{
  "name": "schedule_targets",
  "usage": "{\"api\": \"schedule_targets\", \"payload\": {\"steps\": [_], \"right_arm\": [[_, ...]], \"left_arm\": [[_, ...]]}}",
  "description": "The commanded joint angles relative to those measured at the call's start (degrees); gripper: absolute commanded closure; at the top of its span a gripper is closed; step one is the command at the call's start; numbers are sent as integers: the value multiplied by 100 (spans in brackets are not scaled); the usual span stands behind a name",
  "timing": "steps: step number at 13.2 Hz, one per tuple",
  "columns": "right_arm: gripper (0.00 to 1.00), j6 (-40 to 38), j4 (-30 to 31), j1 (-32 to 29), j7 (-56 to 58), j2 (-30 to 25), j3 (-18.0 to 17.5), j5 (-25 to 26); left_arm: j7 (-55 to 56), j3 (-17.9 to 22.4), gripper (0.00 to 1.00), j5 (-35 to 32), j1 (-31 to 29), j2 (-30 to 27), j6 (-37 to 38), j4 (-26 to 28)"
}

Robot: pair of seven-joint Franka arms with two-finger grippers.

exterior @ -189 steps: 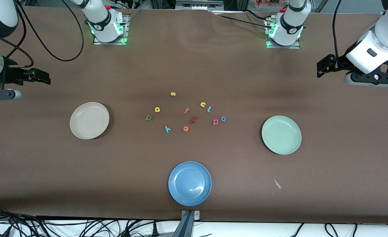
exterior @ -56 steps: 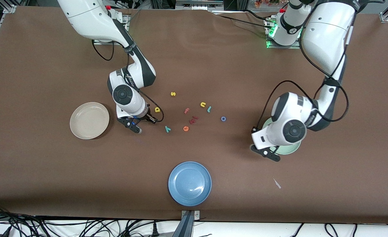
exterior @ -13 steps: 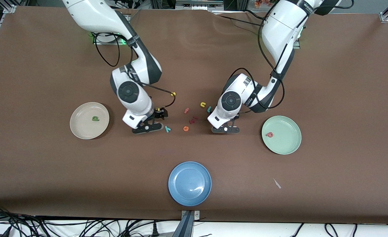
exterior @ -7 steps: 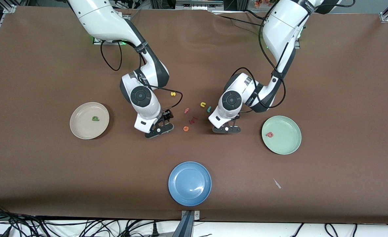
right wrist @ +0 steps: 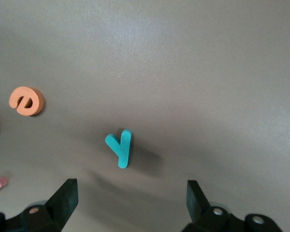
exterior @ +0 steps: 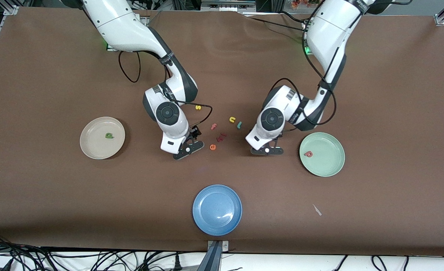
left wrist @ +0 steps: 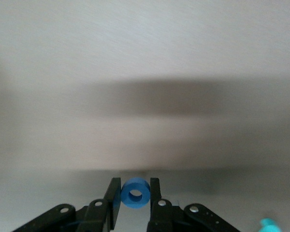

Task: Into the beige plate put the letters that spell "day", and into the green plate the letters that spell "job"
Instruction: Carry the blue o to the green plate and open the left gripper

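My right gripper's fingers are still short of the teal "y", so it is too early to close; the gripper should move about 3 cm across toward the "y" and about 2 cm down next, then close.
My left gripper (exterior: pixel 266 150) is shut on the blue ring "o" (left wrist: pixel 135 194), over the table between the loose letters and the green plate (exterior: pixel 331 167). A salmon-red letter (exterior: pixel 308 154) lies in that plate. The teal hooked stroke (exterior: pixel 239 125) lies beside the yellow "n" (exterior: pixel 232 119). My right gripper (right wrist: pixel 131 188) is open and low over the teal "y" (right wrist: pixel 120 147), which lies flat just ahead of its fingers; in the front view the hand (exterior: pixel 186 148) hides it. A green letter (exterior: pixel 110 136) lies in the beige plate (exterior: pixel 92 148). The yellow bowl-and-stem letter is hidden.
An orange "e" (exterior: pixel 213 147), a pink "f" (exterior: pixel 213 126), dark red pieces (exterior: pixel 221 136) and a yellow "s" (exterior: pixel 198 107) lie between the two hands. A blue plate (exterior: pixel 203 222) sits near the table's front edge, with a small white scrap (exterior: pixel 317 210) toward the left arm's end.
The right gripper slid from beside the beige plate toward the middle, over the teal "y". The left gripper closed on the blue "o" and shifted slightly toward the green plate.
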State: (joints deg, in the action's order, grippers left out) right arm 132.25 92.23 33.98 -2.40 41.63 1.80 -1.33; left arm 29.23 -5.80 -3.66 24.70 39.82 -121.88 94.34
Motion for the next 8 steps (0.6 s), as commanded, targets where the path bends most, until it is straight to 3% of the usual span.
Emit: {"api": "schedule_targets", "payload": {"steps": [1,3,8], "right_arm": [[0,-24,-180,30,116,134,13,80],[0,63,-180,73,116,204,13,141],[0,503,-180,118,134,345,13,142]], "left_arm": [[-723,-26,100,-466,-421,-325,505,67],[-901,-35,100,-1134,-510,-352,726,76],[-1610,-52,100,-1225,-1080,-379,823,76]]}}
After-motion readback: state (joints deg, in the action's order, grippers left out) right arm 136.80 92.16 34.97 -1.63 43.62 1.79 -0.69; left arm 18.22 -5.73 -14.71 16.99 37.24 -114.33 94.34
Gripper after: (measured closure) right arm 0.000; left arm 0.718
